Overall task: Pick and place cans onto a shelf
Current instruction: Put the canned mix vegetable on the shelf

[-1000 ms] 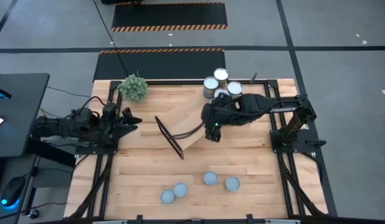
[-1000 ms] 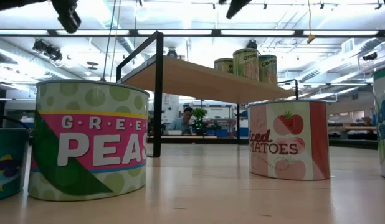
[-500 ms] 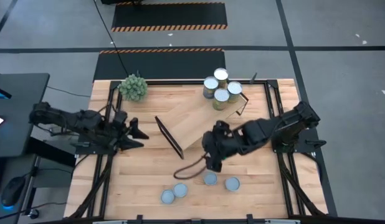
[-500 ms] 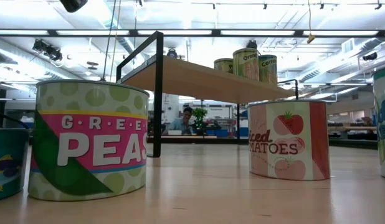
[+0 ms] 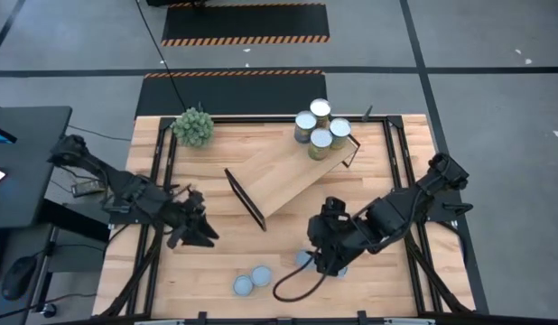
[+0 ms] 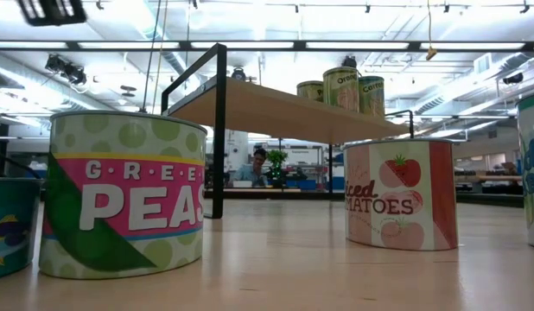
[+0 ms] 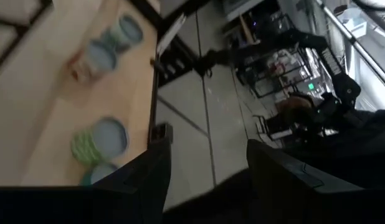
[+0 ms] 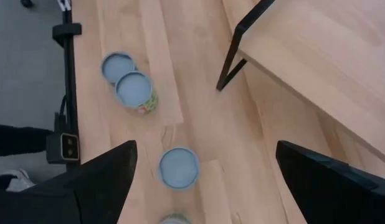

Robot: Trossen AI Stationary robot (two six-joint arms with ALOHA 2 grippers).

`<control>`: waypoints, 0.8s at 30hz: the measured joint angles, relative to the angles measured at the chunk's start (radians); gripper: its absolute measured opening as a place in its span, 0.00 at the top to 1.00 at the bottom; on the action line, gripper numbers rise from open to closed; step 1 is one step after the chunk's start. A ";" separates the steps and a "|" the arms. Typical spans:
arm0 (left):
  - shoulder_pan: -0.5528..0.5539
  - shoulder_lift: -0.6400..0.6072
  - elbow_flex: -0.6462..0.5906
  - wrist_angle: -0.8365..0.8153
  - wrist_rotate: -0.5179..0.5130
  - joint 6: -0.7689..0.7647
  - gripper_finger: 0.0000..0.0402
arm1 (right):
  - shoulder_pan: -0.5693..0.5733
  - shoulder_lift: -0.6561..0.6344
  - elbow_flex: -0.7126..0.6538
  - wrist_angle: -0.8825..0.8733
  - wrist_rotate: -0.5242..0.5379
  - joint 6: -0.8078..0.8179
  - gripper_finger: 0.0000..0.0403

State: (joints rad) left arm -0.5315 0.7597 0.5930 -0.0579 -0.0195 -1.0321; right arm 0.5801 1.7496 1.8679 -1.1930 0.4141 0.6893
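Observation:
The robot's right gripper should next take hold of the blue-grey-topped can by its side, below the can's top rim [image 5: 342,271], to put it onto the shelf [image 5: 292,171].
The light-wood shelf [image 5: 292,171] stands slantwise mid-table on black end frames, with several cans [image 5: 320,126] upright on its far right end. Two cans [image 5: 252,281] stand near the table's near edge, and another can [image 5: 302,259] shows partly under my right arm. My right gripper [image 5: 319,262] [image 8: 214,186] is open and empty, above that can [image 8: 178,167]. My left gripper [image 5: 205,233] [image 7: 208,180] is open and empty, left of the shelf and above the table. The low view shows the peas can [image 6: 120,194] and the tomatoes can [image 6: 401,194] standing on the table.
A green bushy plant ball [image 5: 193,126] sits at the table's far left corner. Black frame rails [image 5: 157,226] run along the table's left and right sides. Bare tabletop [image 5: 216,262] lies between my left gripper and the near cans.
My right gripper has gone from the shelf's right end toward the table's near edge and now hangs over the cans there. My left gripper has gone from the table's left edge toward the near edge and a little rightward. The cans and the shelf have kept still.

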 joint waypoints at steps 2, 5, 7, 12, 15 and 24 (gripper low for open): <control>-0.022 0.021 0.000 0.001 0.000 -0.032 0.46 | 0.011 0.000 0.000 -0.005 0.000 0.007 0.03; -0.058 0.053 0.000 0.000 -0.002 -0.074 0.46 | 0.021 0.000 -0.018 -0.005 0.000 0.003 0.03; -0.076 0.080 0.000 0.001 -0.002 -0.084 0.46 | 0.025 0.000 -0.042 -0.007 -0.013 0.003 0.03; -0.089 0.147 0.000 0.000 -0.005 -0.090 0.46 | 0.036 0.000 -0.152 0.032 -0.117 0.004 0.03; -0.089 0.171 0.000 0.000 -0.006 -0.091 0.46 | 0.039 0.000 -0.208 0.053 -0.183 0.043 0.03; -0.084 0.191 -0.001 0.001 -0.006 -0.091 0.46 | 0.081 0.000 -0.368 0.168 -0.234 0.168 0.03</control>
State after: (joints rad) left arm -0.6150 0.9504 0.5922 -0.0569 -0.0251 -1.1230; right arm 0.6606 1.7496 1.5001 -1.0247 0.1800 0.8570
